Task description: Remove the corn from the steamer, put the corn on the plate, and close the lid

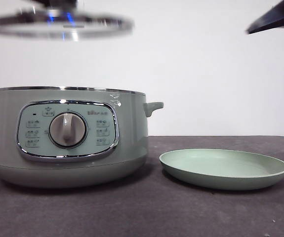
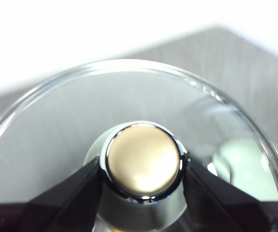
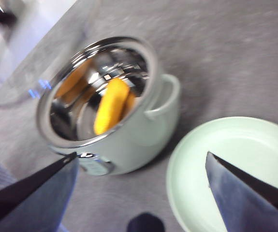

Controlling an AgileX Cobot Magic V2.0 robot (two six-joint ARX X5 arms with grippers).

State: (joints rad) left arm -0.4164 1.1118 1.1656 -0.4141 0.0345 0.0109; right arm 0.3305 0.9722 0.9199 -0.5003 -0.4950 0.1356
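Note:
My right gripper should next grab the corn (image 3: 110, 105), long and plump inside the open steamer, around its middle to keep it level.
The sage-green steamer (image 1: 67, 136) stands open at the left of the table; it also shows in the right wrist view (image 3: 129, 135). The yellow corn (image 3: 110, 105) lies inside it. My left gripper (image 2: 143, 171) is shut on the knob (image 2: 143, 159) of the glass lid (image 1: 58, 23) and holds the lid high above the steamer. The lid also shows in the right wrist view (image 3: 37, 53). The pale-green plate (image 1: 224, 168) lies empty to the right of the steamer; it also shows in the right wrist view (image 3: 235, 159). My right gripper (image 3: 141, 193) is open, high above the steamer and plate, a dark tip at the top right in the front view (image 1: 275, 19).
The dark grey table (image 1: 146, 212) carries only the steamer and the plate. A white wall stands behind. The steamer's side handle (image 1: 154, 107) sticks out toward the plate.

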